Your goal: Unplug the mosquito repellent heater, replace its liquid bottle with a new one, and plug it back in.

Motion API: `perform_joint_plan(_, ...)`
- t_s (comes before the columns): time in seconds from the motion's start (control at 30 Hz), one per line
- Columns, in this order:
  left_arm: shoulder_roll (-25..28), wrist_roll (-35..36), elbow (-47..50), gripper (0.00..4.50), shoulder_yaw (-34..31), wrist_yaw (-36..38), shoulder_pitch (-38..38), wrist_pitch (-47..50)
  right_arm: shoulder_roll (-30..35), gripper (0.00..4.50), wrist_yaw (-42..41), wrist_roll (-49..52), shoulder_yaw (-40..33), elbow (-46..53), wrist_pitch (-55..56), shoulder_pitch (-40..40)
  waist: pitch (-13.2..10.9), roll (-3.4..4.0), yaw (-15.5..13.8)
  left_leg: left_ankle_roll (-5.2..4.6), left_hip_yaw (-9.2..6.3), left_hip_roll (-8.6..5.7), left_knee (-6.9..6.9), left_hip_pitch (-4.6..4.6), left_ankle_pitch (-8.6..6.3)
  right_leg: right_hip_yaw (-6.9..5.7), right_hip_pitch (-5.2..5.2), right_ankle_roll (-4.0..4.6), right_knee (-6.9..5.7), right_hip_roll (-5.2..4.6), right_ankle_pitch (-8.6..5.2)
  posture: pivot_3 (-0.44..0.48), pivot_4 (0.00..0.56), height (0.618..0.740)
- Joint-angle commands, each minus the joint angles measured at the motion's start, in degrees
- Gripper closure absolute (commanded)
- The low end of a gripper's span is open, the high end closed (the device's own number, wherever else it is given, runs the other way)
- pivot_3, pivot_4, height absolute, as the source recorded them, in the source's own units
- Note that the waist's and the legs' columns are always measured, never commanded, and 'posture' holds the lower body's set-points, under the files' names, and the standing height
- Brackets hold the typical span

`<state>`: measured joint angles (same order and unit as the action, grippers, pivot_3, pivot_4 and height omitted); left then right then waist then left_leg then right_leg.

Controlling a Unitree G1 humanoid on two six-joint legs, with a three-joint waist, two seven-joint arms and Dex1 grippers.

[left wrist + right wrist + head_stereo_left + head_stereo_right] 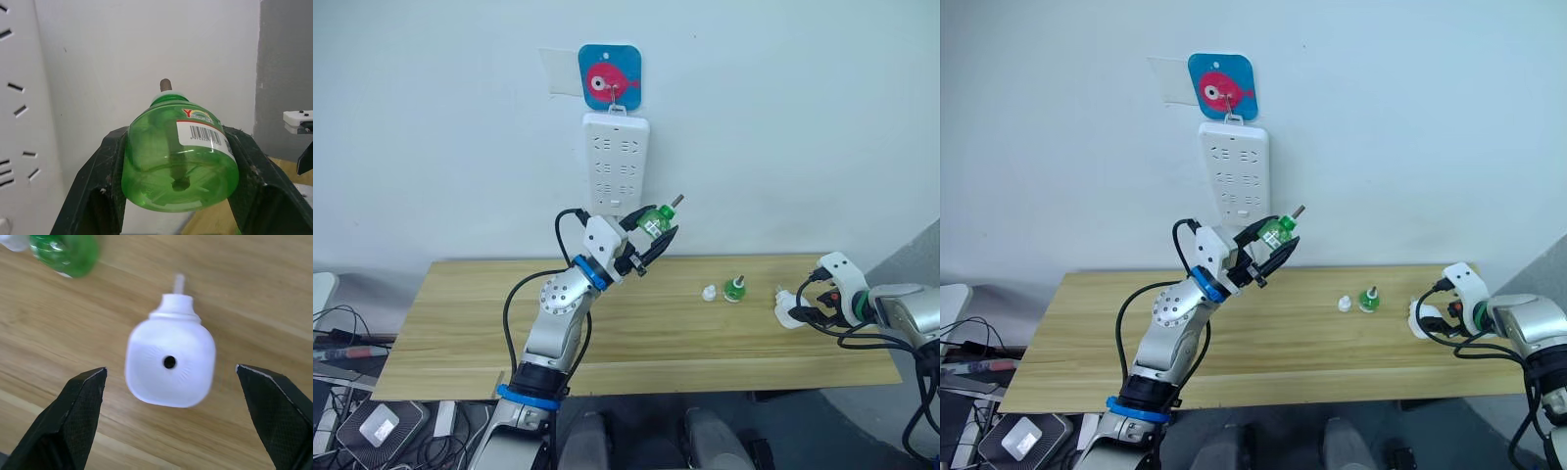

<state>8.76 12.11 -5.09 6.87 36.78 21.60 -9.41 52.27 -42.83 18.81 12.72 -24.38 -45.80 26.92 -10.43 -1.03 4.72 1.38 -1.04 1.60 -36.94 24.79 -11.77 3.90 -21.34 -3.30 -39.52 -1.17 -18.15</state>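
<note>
I should next grab the heater by its rounded white housing (170, 374) with my right gripper, so that the heater's bottom stays free for the new bottle.
My left gripper (653, 238) is raised off the table, just right of the power strip's lower end, and is shut on a green liquid bottle (178, 156). The bottle (652, 221) is tilted, its wick pointing up and to the right. The mosquito repellent heater (170, 364), white and rounded with a small dark vent hole facing the wrist camera, lies on the table at the far right (787, 309). My right gripper (807, 302) is open, its black fingers (80, 406) wide on either side of the heater without touching it. A second green bottle (735, 289) stands mid-table.
A long white power strip (616, 162) hangs on the wall from a blue fish hook plate (609, 78). A small white cap (709, 292) lies left of the standing bottle. The wooden table (460, 333) has free room on its left half. Cables lie on the floor at left.
</note>
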Motion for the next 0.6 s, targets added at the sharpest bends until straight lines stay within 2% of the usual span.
perform_joint_plan(0.03,-0.22,-0.41,2.90,2.23,0.16,-0.85,-0.15,-1.05,-1.54,0.08,-1.93,-2.55,-0.64,-3.16,-0.08,2.80,0.00,0.00,0.02,0.00,-0.01,0.00,0.00,-0.01,0.00,0.02,0.00,0.00,-0.02,0.00,0.00,-0.057,0.132,0.740)
perform_joint_plan(0.27,-0.04,-0.56,3.75,2.23,0.34,-1.26,-0.58,-0.73,-5.56,0.08,-3.38,-5.68,-1.31,-9.27,-1.79,6.43,0.00,0.01,-0.19,0.00,-0.05,-0.02,-0.01,-0.01,0.00,-0.01,0.02,0.00,-0.03,-0.01,0.00,-0.046,0.135,0.740)
perform_joint_plan(0.6,0.07,-0.75,4.64,2.23,0.63,-1.64,-0.90,0.14,-8.85,0.08,-4.86,-11.77,-0.60,-17.00,2.82,8.71,0.00,0.01,-0.43,0.00,-0.05,-0.01,-0.01,-0.02,0.00,-0.01,0.02,0.00,-0.05,-0.01,0.00,-0.035,0.146,0.740)
